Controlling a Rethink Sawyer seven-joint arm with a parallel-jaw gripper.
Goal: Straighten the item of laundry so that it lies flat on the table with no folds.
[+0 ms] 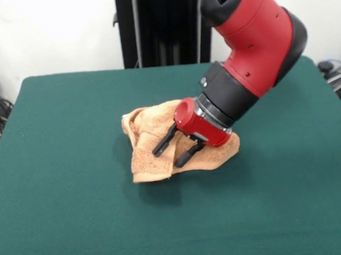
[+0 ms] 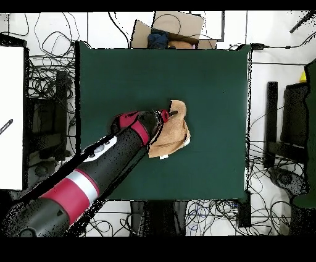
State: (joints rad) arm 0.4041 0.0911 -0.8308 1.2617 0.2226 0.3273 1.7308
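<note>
The towel (image 1: 150, 135) has folds to pull out, so my gripper should grab it by its hemmed edge (image 1: 230, 153) next.
The item of laundry, an orange-tan towel (image 1: 150, 135), lies crumpled in a bunched heap near the middle of the dark green table (image 1: 66, 147). In the overhead view the towel (image 2: 174, 133) shows a small white tag (image 2: 163, 157) at its edge toward the robot. My gripper (image 1: 168, 156) points down at a slant over the towel's middle. Its two black fingers (image 1: 164, 141) are spread apart, with nothing clamped between them. The red wrist hides part of the towel. In the overhead view the gripper (image 2: 170, 114) is at the towel's upper left edge.
The black pedestal (image 1: 156, 22) stands behind the table's far edge. Cables and dark equipment (image 2: 49, 92) surround the table on the floor. A cardboard box (image 2: 176, 28) sits beyond the far edge in the overhead view. Green tabletop (image 2: 123, 74) surrounds the towel.
</note>
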